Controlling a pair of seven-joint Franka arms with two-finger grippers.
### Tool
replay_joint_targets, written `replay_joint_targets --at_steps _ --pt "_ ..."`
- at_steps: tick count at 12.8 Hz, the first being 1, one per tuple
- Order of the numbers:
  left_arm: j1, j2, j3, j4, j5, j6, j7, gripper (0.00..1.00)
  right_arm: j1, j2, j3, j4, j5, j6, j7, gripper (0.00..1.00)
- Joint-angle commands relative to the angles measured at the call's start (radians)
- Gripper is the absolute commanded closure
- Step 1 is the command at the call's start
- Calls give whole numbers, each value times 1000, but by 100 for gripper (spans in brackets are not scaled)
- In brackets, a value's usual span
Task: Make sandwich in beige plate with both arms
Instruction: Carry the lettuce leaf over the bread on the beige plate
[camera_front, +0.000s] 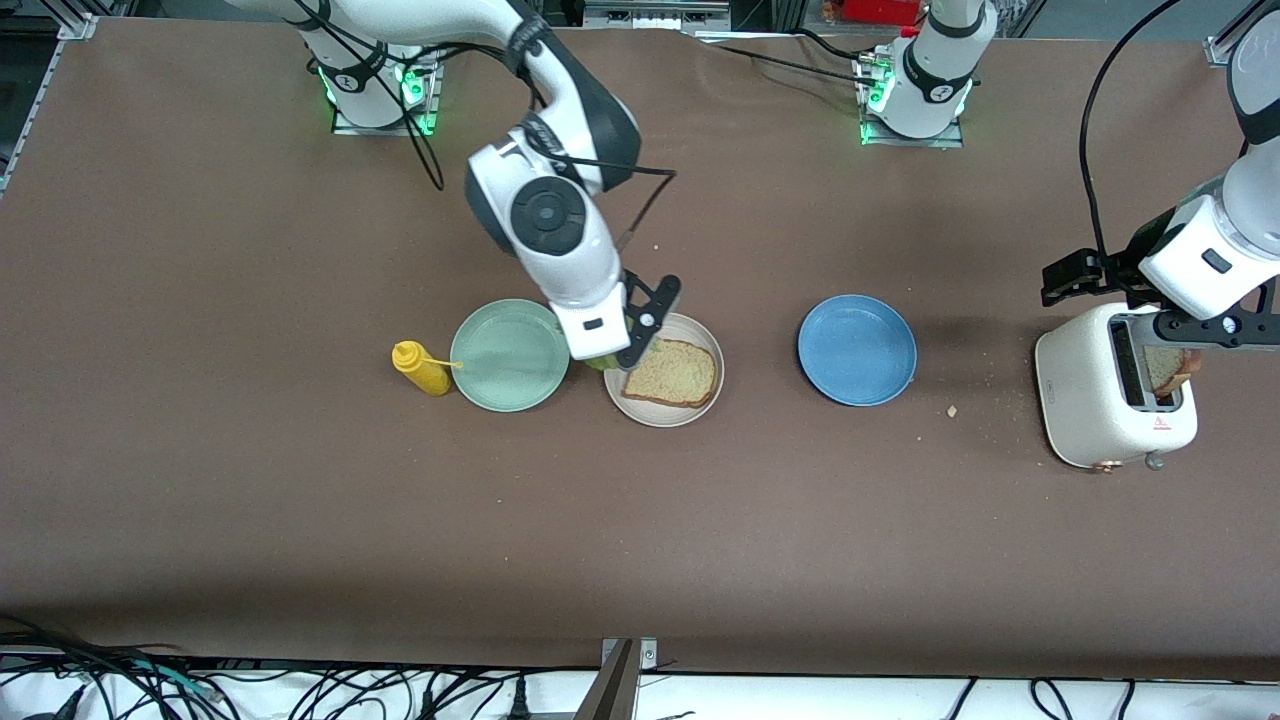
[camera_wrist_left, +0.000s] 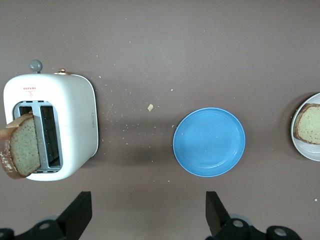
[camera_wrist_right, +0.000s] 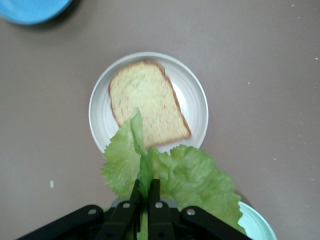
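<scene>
My right gripper should keep hold of the lettuce leaf and first lower it about 13 cm and move it about 7 cm across, toward the bread slice's middle (camera_front: 673, 372) (camera_wrist_right: 148, 102). The leaf still hangs short of the slice's middle, so it's too early to let go.
The beige plate (camera_front: 665, 420) holds one slice of bread (camera_front: 672, 373), and the right wrist view shows the same slice (camera_wrist_right: 147, 102) on that plate (camera_wrist_right: 197, 100). My right gripper (camera_front: 608, 358) hangs over the plate's rim beside the mint-green plate. It is shut (camera_wrist_right: 145, 187) on a crinkled green lettuce leaf (camera_wrist_right: 170, 172), of which only a sliver (camera_front: 600, 363) shows from the front. My left gripper (camera_front: 1072, 277) hovers open (camera_wrist_left: 149, 210) and empty over the table beside the toaster (camera_front: 1100, 400). A second slice (camera_front: 1170, 368) stands up out of a toaster slot (camera_wrist_left: 22, 145).
A mint-green plate (camera_front: 509, 354) and a yellow mustard bottle (camera_front: 421, 367) sit toward the right arm's end. A blue plate (camera_front: 857, 349) lies between the beige plate and the toaster. Crumbs (camera_front: 951, 410) are scattered near the toaster.
</scene>
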Motion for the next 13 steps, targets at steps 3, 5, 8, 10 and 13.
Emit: replay_joint_targets --at_steps 3,5,8,10,13 --pt "2 11 -5 23 31 -4 9 0 61 145 -14 105 41 185 243 100" --pt "2 11 -5 23 31 -4 9 0 73 178 -14 105 41 236 257 100" --pt "2 11 -5 23 31 -4 9 0 72 187 -11 88 44 253 261 100" --pt "2 11 -5 23 31 -4 9 0 67 193 -11 74 58 256 260 100" --pt "2 11 -5 23 31 -4 9 0 70 225 -10 74 76 308 260 100"
